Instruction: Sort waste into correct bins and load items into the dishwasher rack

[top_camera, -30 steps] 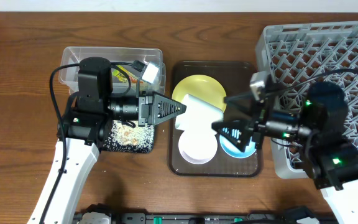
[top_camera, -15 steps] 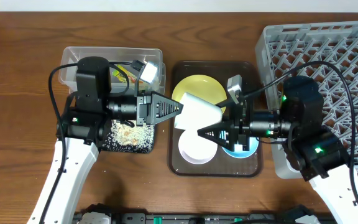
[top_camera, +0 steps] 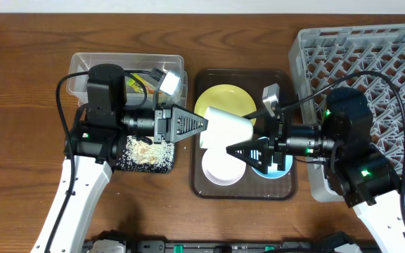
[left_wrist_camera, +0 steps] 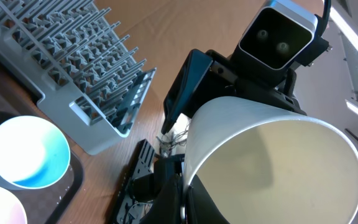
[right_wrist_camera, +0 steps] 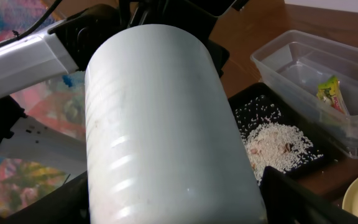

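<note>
My right gripper should next grab the white cup [top_camera: 227, 126] by its sides from the cup's base end, to load it rim-first into the rack.
My left gripper [top_camera: 201, 125] is shut on the rim of a white cup [top_camera: 227, 126] and holds it sideways above the brown tray; the pinch shows in the left wrist view [left_wrist_camera: 185, 196]. My right gripper [top_camera: 241, 149] is open, with a finger on each side of the cup [right_wrist_camera: 166, 124] and a slight gap on one side. The yellow plate [top_camera: 223, 97], white bowl [top_camera: 222, 169] and light blue bowl [left_wrist_camera: 23, 152] lie below on the tray. The grey rack [top_camera: 371, 56] stands at the right.
The clear tub [top_camera: 118, 67] at the back left holds the snack wrapper [right_wrist_camera: 331, 93]. The black tray [right_wrist_camera: 272, 106] in front of it holds rice scraps [top_camera: 146, 151]. The brown serving tray [top_camera: 197, 184] sits between the bins and the rack.
My right gripper has moved a little farther in over the cup and straddles it. The left gripper has held the cup almost still.
</note>
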Motion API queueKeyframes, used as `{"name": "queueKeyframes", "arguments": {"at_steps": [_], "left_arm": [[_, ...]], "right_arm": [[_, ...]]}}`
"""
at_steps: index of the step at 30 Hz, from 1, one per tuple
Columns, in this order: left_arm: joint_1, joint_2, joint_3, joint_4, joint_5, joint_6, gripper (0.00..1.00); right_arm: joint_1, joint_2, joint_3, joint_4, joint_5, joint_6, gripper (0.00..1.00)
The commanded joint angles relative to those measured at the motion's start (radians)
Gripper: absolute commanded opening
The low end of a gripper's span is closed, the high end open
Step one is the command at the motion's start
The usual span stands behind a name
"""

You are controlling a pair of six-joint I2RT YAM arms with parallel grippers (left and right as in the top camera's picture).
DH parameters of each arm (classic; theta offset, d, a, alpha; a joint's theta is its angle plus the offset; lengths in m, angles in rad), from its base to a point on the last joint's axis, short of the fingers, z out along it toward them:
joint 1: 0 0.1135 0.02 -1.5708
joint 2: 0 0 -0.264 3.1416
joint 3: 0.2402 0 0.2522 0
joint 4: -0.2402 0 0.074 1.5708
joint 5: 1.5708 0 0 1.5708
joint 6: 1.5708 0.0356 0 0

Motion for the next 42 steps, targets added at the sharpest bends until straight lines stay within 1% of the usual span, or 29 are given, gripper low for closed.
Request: {"name": "queueKeyframes", "arguments": {"at_steps": [1,4,7,10,14,18,24,26,29,31,33,34,37,39,41,42], "left_arm": [[0.000,-0.003,0.016,0.002,0.038,0.002,0.06],[0.000,-0.003,0.016,0.002,0.038,0.002,0.06],[0.000,-0.003,0.016,0.002,0.039,0.001,0.06],[0.000,-0.003,0.016,0.002,0.039,0.002,0.06],[0.000,-0.003,0.016,0.007,0.039,0.002,0.06],[0.000,-0.003,0.016,0.043,0.050,-0.008,0.06],[0.000,-0.003,0.016,0.059,0.056,-0.022,0.06],[0.000,-0.003,0.016,0.058,0.057,-0.025,0.06],[0.000,-0.003,0.016,0.058,0.058,-0.025,0.06],[0.000,-0.003,0.016,0.058,0.057,-0.024,0.06],[0.000,-0.003,0.016,0.058,0.057,-0.024,0.06],[0.000,-0.003,0.016,0.058,0.057,-0.024,0.07],[0.000,-0.003,0.016,0.058,0.056,-0.024,0.14],[0.000,-0.003,0.016,0.058,0.056,-0.024,0.16],[0.000,-0.003,0.016,0.058,0.057,-0.025,0.32],[0.000,-0.003,0.016,0.058,0.057,-0.025,0.43]], "right_arm": [[-0.016,-0.008,0.011,0.003,0.018,-0.002,0.80],[-0.016,-0.008,0.011,0.024,0.017,-0.002,0.81],[-0.015,-0.008,0.011,0.076,-0.019,-0.002,0.86],[-0.010,-0.007,0.011,0.119,-0.058,-0.002,0.84],[0.014,-0.002,0.011,0.113,-0.061,-0.002,0.84],[0.020,0.014,0.011,0.102,-0.061,-0.002,0.79],[0.017,0.022,0.011,0.108,-0.060,-0.002,0.64],[0.009,0.020,0.011,0.108,-0.057,-0.002,0.61],[-0.005,0.016,0.011,0.108,-0.057,-0.002,0.60],[-0.010,0.013,0.011,0.109,-0.057,-0.002,0.64],[-0.010,0.011,0.011,0.111,-0.057,-0.002,0.63],[-0.010,0.011,0.011,0.111,-0.058,0.001,0.61],[-0.010,0.011,0.011,0.111,-0.058,0.003,0.54],[-0.011,0.010,0.011,0.111,-0.056,0.002,0.51],[-0.017,0.005,0.011,0.110,-0.041,0.002,0.48],[-0.025,0.001,0.011,0.108,-0.034,0.002,0.48]]}}
